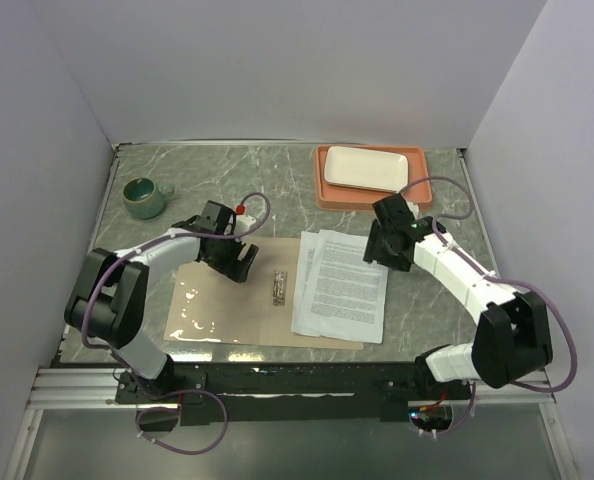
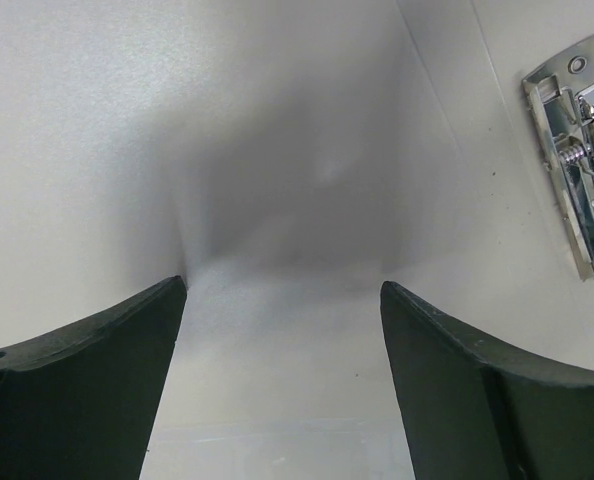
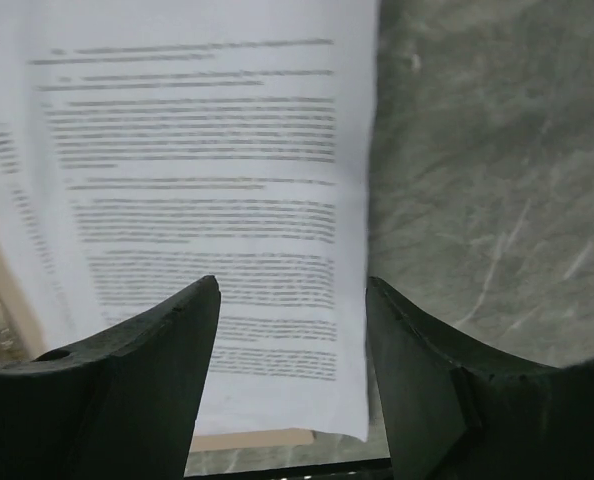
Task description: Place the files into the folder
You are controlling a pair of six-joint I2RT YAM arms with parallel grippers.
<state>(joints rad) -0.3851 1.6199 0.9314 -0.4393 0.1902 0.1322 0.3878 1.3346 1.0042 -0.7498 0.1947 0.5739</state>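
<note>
The printed sheet's near end should stay free to go into the folder's clear sleeve, so the robot's right hand needs to grab the sheet by its long outer edge [image 1: 385,285] [image 3: 363,205] next.
The tan folder [image 1: 235,318] lies open and flat on the table, a metal clip [image 1: 279,288] at its middle crease. A glossy clear sleeve [image 1: 202,308] lies on its left half. Several white printed sheets [image 1: 342,283] lie fanned on its right half, overhanging its right edge. My left gripper [image 1: 235,262] is open, low over the folder's left half; the left wrist view shows bare folder surface [image 2: 287,200] and the clip [image 2: 581,160]. My right gripper [image 1: 382,252] is open over the sheets' far right edge; the right wrist view shows the sheets [image 3: 197,180].
A salmon-orange tray [image 1: 329,192] holding a white rectangular plate [image 1: 367,167] stands at the back right. A green mug [image 1: 143,197] stands at the back left. Grey marble table [image 1: 427,300] shows right of the sheets.
</note>
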